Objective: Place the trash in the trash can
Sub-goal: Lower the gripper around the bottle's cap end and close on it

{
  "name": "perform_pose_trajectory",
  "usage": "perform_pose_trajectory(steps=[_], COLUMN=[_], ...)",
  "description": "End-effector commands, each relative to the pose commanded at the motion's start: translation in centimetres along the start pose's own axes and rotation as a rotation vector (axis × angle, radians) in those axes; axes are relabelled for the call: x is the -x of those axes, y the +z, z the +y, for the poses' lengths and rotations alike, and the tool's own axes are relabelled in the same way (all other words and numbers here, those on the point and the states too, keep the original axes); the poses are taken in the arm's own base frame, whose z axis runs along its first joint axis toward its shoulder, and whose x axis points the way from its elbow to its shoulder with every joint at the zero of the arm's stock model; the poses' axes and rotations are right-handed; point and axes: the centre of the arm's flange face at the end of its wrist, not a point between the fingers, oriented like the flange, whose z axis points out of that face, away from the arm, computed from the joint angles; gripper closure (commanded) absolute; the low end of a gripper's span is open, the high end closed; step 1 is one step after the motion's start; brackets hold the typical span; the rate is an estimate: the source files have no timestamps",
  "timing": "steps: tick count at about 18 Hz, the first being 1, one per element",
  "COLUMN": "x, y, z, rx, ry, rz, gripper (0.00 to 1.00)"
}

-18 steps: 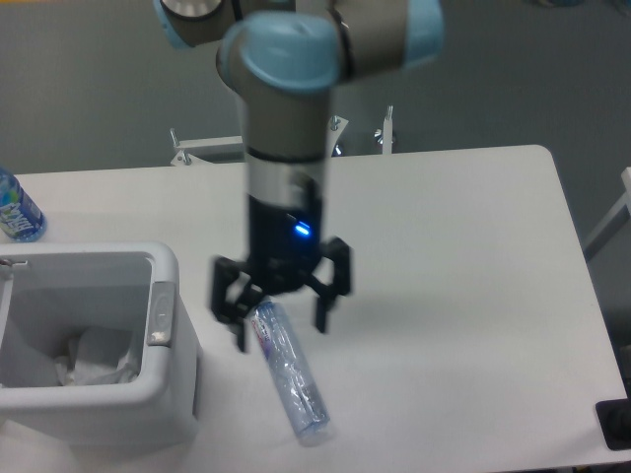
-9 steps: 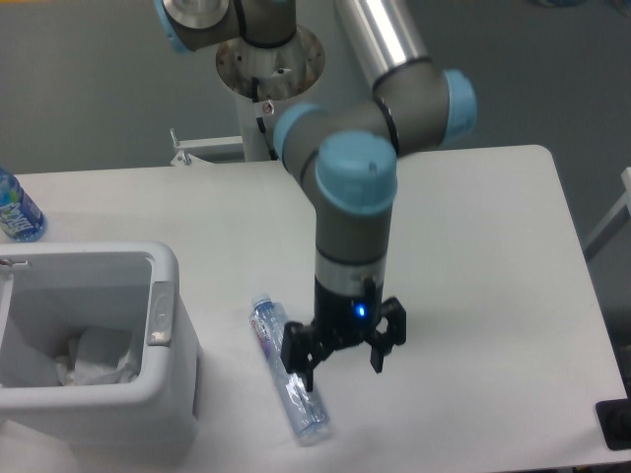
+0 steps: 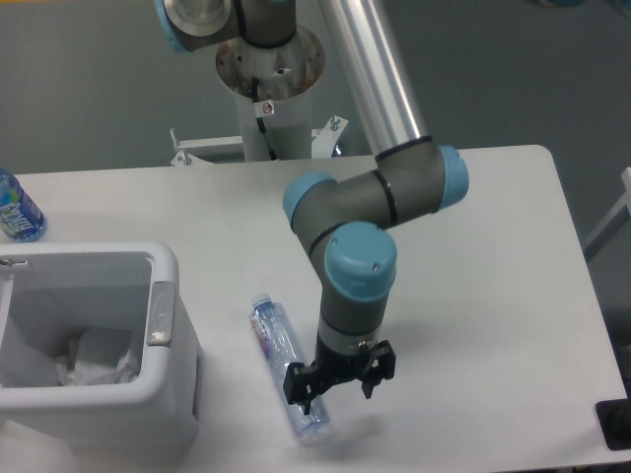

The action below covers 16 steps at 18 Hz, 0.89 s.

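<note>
The bottle should go into the white trash can, so my gripper will next grab it by its bottom end [image 3: 308, 419], opposite the cap.
A slim clear bottle [image 3: 285, 362] with a blue-and-red label lies on the white table, right of the trash can, its cap pointing up-left. My gripper [image 3: 335, 391] hangs open just right of the bottle's lower end, its left finger over that end, nothing held. The white trash can [image 3: 168, 398] stands at the front left with a grey latch tab [image 3: 161, 312] on its right rim. A crumpled whitish wrapper [image 3: 94, 359] lies inside it.
A blue-tinted bottle [image 3: 17, 210] stands at the table's far left edge. A black object [image 3: 616, 424] sits at the front right corner. The arm's base column [image 3: 266, 99] rises behind the table's back edge.
The arm has swung right and toward the front, bringing the gripper from the bottle's capped end down to its lower end. The bottle has not moved.
</note>
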Motion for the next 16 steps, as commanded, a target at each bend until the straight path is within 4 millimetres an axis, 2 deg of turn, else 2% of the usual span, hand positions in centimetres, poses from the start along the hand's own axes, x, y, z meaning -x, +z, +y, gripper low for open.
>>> perform_pose_trajectory(steps=[1, 3, 7, 14, 15, 16], x=[0.1, -1.5, -1.5, -1.5, -1.4, -1.5], y=[0.7, 1.1, 2.8, 4.2, 4.3, 4.3], z=[0.0, 0.2, 0.4, 0.7, 0.8, 0.9], rx=[0.008, 0.015, 0.037, 0.05, 0.052, 0.055], ry=[0.002, 0.024, 0.025, 0.029, 0.026, 0.024], rz=[-0.007, -0.004, -0.021, -0.053, -0.057, -0.059], gripper=[0.0, 0.0, 0.0, 0.0, 0.07, 0.18])
